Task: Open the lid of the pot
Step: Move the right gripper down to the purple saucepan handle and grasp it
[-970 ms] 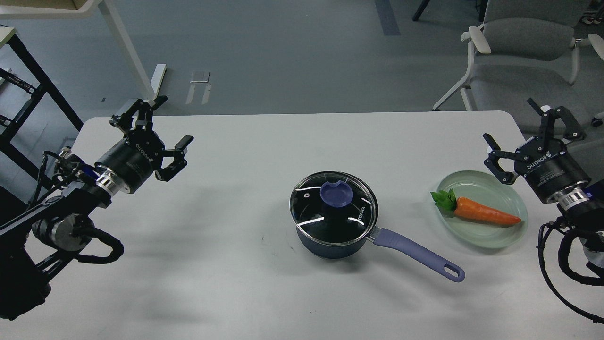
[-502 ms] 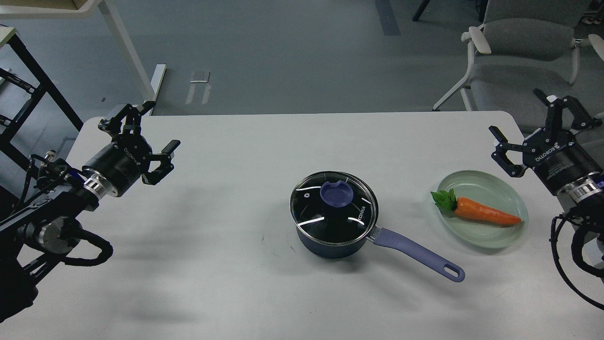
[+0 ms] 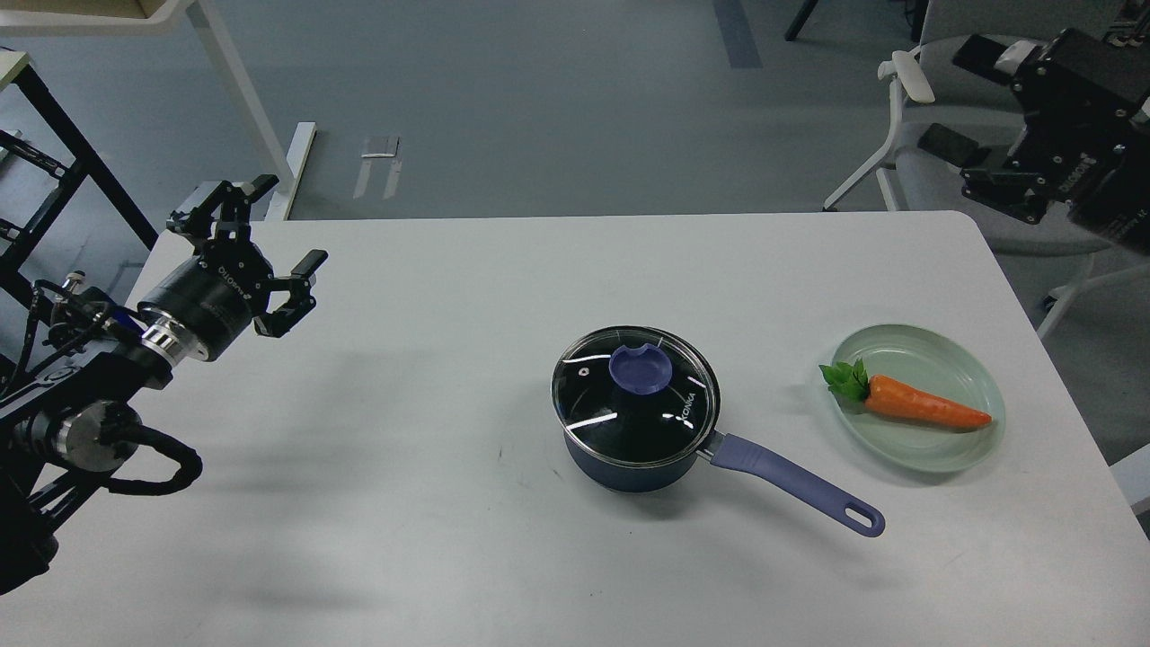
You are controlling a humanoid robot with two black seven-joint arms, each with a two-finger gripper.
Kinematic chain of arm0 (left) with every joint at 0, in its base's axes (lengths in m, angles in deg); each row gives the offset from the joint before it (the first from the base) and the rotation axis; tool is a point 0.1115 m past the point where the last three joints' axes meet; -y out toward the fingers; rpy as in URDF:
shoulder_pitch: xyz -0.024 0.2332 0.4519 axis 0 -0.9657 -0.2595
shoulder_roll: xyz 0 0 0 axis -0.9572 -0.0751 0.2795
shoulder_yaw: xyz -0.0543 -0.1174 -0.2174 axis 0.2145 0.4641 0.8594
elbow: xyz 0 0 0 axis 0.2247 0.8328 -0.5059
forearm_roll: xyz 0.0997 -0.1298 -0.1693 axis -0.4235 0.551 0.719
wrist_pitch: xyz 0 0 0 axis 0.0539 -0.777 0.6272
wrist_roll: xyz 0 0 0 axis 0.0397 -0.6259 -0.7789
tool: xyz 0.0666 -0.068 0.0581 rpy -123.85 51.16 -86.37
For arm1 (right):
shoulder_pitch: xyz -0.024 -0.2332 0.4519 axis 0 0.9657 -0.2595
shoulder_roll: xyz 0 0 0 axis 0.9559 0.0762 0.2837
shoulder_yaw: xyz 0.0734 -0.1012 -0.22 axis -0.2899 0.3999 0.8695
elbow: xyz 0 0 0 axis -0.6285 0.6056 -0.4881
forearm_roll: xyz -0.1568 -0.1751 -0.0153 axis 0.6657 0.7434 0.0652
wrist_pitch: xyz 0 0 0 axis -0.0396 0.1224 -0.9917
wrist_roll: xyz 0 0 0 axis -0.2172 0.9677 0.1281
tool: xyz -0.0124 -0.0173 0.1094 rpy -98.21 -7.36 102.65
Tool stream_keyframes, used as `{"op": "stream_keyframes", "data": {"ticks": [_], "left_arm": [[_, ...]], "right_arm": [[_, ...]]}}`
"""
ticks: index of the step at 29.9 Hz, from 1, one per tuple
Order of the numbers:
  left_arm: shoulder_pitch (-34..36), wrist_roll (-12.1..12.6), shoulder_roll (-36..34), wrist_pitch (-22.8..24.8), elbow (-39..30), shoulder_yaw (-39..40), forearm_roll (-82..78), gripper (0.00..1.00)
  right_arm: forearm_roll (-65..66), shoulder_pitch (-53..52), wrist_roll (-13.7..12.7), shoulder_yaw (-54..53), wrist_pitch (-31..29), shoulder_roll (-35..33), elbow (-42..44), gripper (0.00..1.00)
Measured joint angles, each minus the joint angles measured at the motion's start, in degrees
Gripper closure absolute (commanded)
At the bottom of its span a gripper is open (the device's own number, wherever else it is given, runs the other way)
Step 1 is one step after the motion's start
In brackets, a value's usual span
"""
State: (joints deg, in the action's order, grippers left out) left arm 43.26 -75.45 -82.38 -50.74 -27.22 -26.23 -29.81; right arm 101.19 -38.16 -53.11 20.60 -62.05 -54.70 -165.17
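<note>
I need to hold the pot steady while the lid comes off, so next my right gripper needs to take the pot's lavender-blue handle by its looped end [image 3: 860, 516].
The dark blue pot [image 3: 620, 467] stands in the middle of the white table, its lavender handle [image 3: 791, 485] pointing to the front right. The glass pot lid [image 3: 593, 409] with its purple-blue knob [image 3: 640, 368] sits flat on the pot. My left gripper [image 3: 287, 223] is open and empty above the table's far left, well away from the pot. My right gripper [image 3: 958, 95] is open and empty, raised high beyond the table's far right corner.
A pale green plate [image 3: 966, 454] with a carrot [image 3: 925, 404] lies to the right of the pot. A grey chair [image 3: 907, 81] stands behind the table's right side. A black rack [image 3: 36, 180] and a white table leg [image 3: 243, 90] are at the far left.
</note>
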Motion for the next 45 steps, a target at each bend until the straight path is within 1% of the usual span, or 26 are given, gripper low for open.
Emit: {"op": "stream_keyframes", "data": {"ticks": [4, 7, 10, 14, 18, 20, 23, 29, 38, 40, 45], "left_arm": [[0.11, -0.04, -0.04, -0.19, -0.19, 0.15, -0.08, 0.01], [0.31, -0.04, -0.17, -0.31, -0.47, 0.18, -0.09, 0.01], [0.43, -0.04, -0.29, -0.35, -0.79, 0.19, -0.10, 0.01], [0.48, -0.06, -0.62, -0.42, -1.00, 0.19, -0.10, 0.01], [0.49, -0.10, -0.93, -0.42, -1.10, 0.19, -0.10, 0.01], [0.49, -0.25, -1.15, -0.42, -1.11, 0.19, -0.09, 0.01], [0.48, -0.69, -1.25, -0.42, -1.11, 0.15, -0.03, 0.01], [0.48, -0.81, -1.27, -0.48, -1.23, 0.00, -0.03, 0.01], [0.46, -0.81, -1.23, -1.90, -2.57, -0.07, -0.09, 0.01], [0.46, -0.82, -1.11, -1.99, -2.72, -0.07, -0.10, 0.01], [0.46, -0.82, -1.02, -2.04, -2.77, -0.07, -0.10, 0.01]], "right_arm": [[11.54, -12.94, -0.01, 13.87, 0.01, 1.58, -3.58, 0.00], [17.93, -20.78, -0.01, 23.16, 0.23, 3.59, -5.28, 0.00], [24.53, -26.35, -0.01, 29.86, 0.44, 6.66, -6.17, 0.00], [31.14, -29.80, -0.01, 36.38, 1.18, 11.42, -6.59, 0.00], [39.72, -30.48, 0.00, 41.26, 3.98, 14.54, -6.63, 0.00], [44.81, -30.51, 0.00, 43.40, 5.76, 15.28, -6.63, 0.00], [49.04, -30.50, 0.00, 46.14, 7.42, 15.51, -6.65, 0.00], [50.31, -27.59, 0.00, 49.81, 8.27, 15.14, -6.91, 0.00], [50.17, -22.12, 0.00, 50.06, 9.35, 11.93, -6.89, 0.01], [50.28, -21.64, 0.00, 50.06, 9.40, 11.54, -6.93, 0.02], [50.43, -21.25, 0.00, 50.06, 9.41, 11.38, -6.98, 0.08]]}}
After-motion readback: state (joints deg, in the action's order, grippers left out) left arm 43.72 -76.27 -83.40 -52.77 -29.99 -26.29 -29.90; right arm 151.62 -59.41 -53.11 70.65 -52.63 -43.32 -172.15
